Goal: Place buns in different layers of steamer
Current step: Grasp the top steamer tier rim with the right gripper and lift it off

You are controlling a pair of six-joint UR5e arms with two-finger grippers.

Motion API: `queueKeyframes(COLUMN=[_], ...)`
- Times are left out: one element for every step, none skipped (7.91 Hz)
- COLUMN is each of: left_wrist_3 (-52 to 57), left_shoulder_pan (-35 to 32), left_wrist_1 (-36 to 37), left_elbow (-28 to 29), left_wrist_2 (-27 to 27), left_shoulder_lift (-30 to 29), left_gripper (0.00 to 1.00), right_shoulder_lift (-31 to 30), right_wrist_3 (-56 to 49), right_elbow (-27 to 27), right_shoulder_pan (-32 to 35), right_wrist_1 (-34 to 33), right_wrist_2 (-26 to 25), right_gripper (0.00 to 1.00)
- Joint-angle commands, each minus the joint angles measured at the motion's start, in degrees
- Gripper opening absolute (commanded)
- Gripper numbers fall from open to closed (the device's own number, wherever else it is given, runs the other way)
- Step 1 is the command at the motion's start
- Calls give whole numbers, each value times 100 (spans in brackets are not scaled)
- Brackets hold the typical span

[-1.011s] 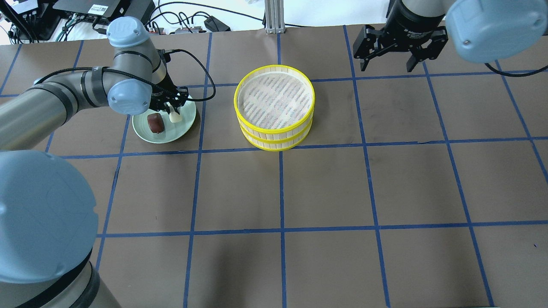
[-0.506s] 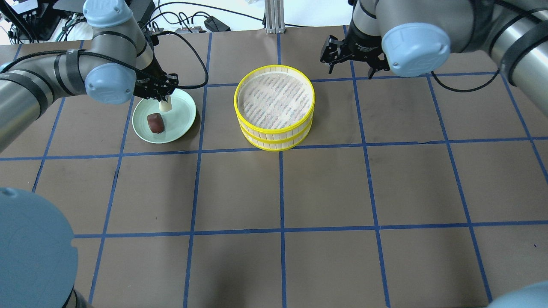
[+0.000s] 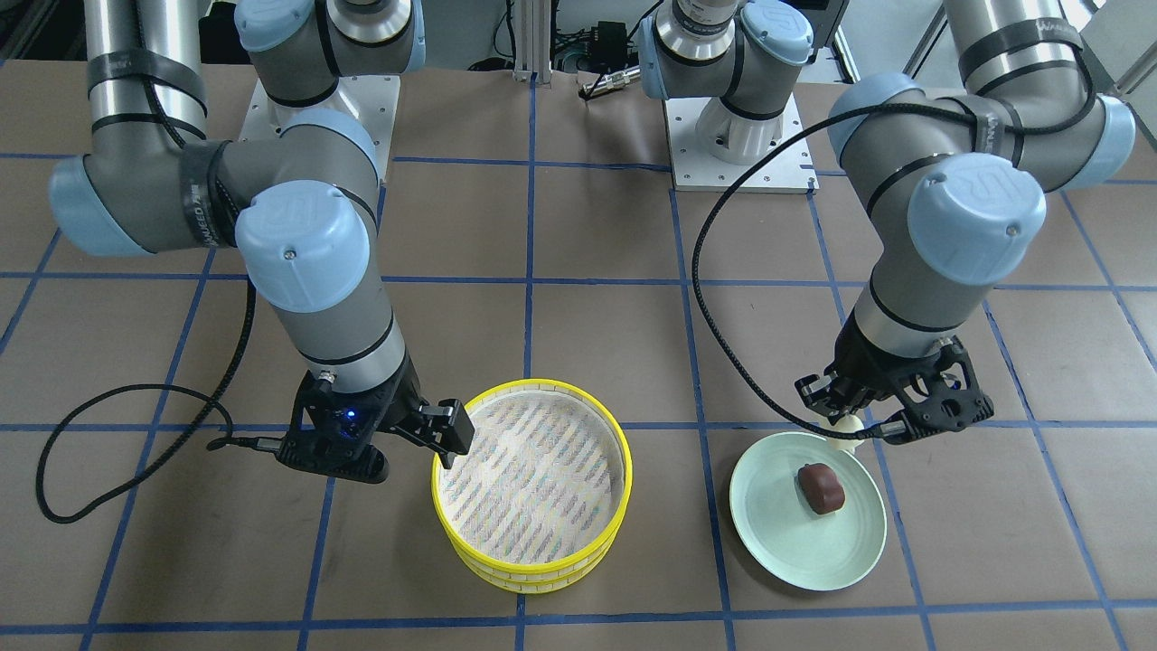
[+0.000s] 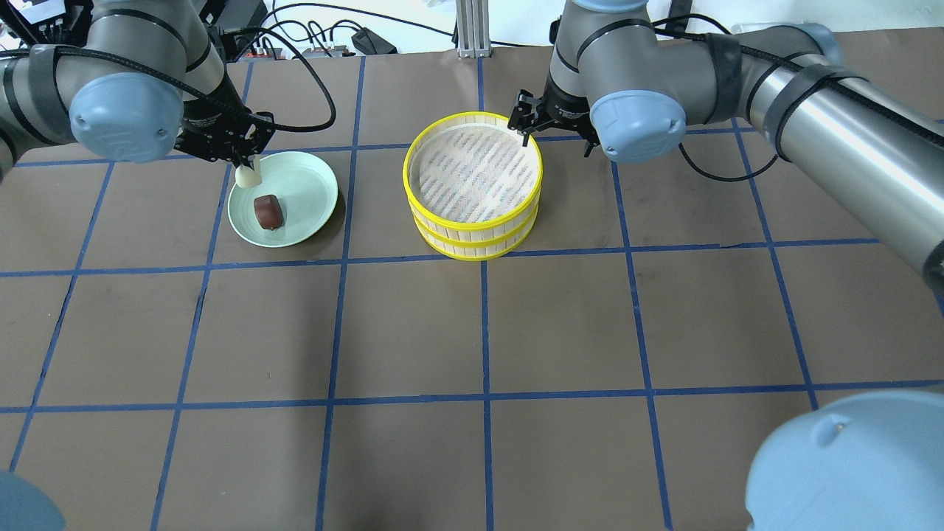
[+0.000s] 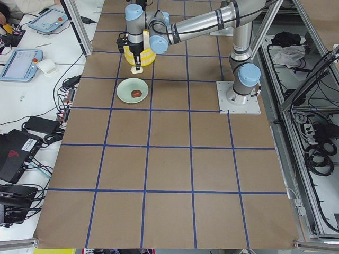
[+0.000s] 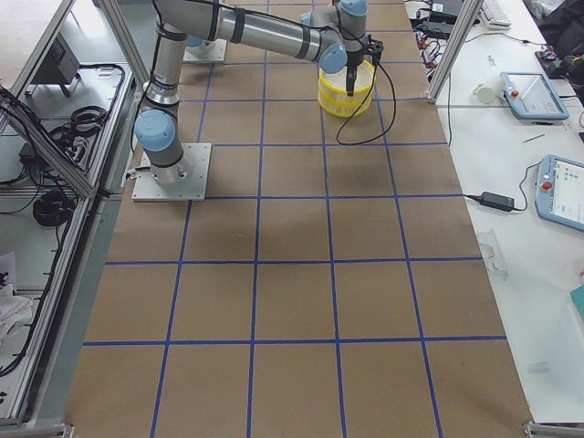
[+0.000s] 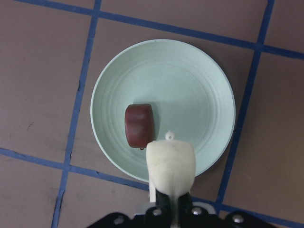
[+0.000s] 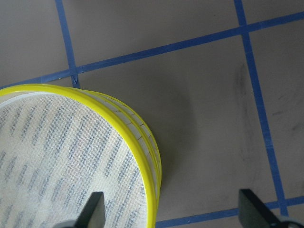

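Observation:
I will pick up the top tray by its yellow rim (image 3: 442, 477) (image 8: 151, 183) with my right gripper next, because the top tray's round mesh bottom is far wider than my open fingers.
My left gripper (image 4: 243, 158) is shut on the cream-white bun (image 4: 247, 175) and holds it above the far-left edge of the pale green plate (image 4: 306, 195). The bun also shows in the left wrist view (image 7: 170, 165) and the front view (image 3: 848, 427). The reddish-brown bun (image 4: 268, 211) lies on the plate (image 3: 795, 551). The two steamer layers (image 4: 472, 221) stand stacked at table centre, and the top mesh holds nothing. My right gripper (image 4: 554, 131) is open, above the rim at the stack's far-right side. In the right wrist view its jaws straddle the yellow rim (image 8: 151, 183).
An aluminium post (image 4: 472, 29) and cables stand beyond the table's far edge. The right wrist's black cable (image 3: 136, 398) loops in the air beside the wrist. Both arm bases (image 3: 741, 136) sit on the robot's side.
My left gripper has lifted the white bun off the plate and carried it left. My right arm has swung in from the far right to the steamer's rim.

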Motion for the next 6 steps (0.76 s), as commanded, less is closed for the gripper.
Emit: queueKeyframes(left_wrist_3=[-10, -10, -2, -1, -1, -1], left_shoulder_pan=[-4, -13, -13, -22, -22, -39], left_wrist_1=[-552, -552, -552, -561, -570, -561], left_elbow=[1, -25, -60, -78, -96, -96], left_wrist_2=[23, 23, 75, 76, 76, 76], left_shoulder_lift=[330, 330, 339, 339, 339, 330], left_gripper=[0, 0, 0, 0, 0, 0], right_shoulder_lift=[344, 424, 442, 442, 459, 451], right_wrist_3=[97, 62, 19, 9, 18, 9], right_elbow=[30, 65, 100, 162, 232, 285], right_shoulder_pan=[190, 200, 200, 200, 200, 200], right_wrist_1=[-279, -367, -386, -421, -499, -561], right_wrist_2=[11, 20, 11, 11, 11, 11], right_gripper=[100, 100, 100, 94, 86, 81])
